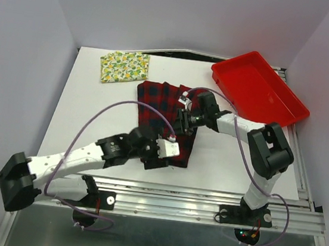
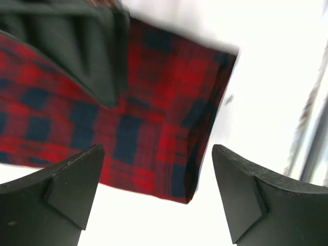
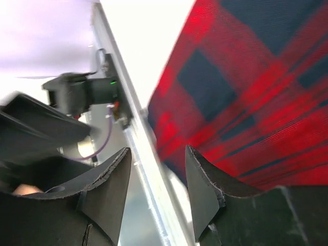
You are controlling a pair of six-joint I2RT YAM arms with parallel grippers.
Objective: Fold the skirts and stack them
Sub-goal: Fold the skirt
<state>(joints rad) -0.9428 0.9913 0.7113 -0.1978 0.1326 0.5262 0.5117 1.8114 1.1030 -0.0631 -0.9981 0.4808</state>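
Note:
My left gripper should next grab the plaid skirt's near edge [image 1: 144,159] [image 2: 180,192] by its corner. Then it will carry that edge over to fold the skirt.
The plaid skirt [image 1: 166,120] lies on the white table [image 1: 94,108] in the middle, its pleats spread toward the far side. The lemon-print skirt [image 1: 124,67] lies folded at the far left. My left gripper [image 1: 160,160] hovers over the plaid skirt's near edge, open; in the left wrist view the plaid skirt's corner [image 2: 169,148] lies below the left gripper [image 2: 158,148], with nothing between the fingers. My right gripper [image 1: 183,120] is over the plaid skirt's middle. In its wrist view the right gripper [image 3: 158,149] stands open and empty, plaid skirt [image 3: 246,92] behind its right finger.
A red plastic tray [image 1: 258,89] stands at the far right of the table. The aluminium rail [image 1: 204,194] runs along the near edge. The right arm's gripper [image 2: 77,46] shows dark at the upper left of the left wrist view.

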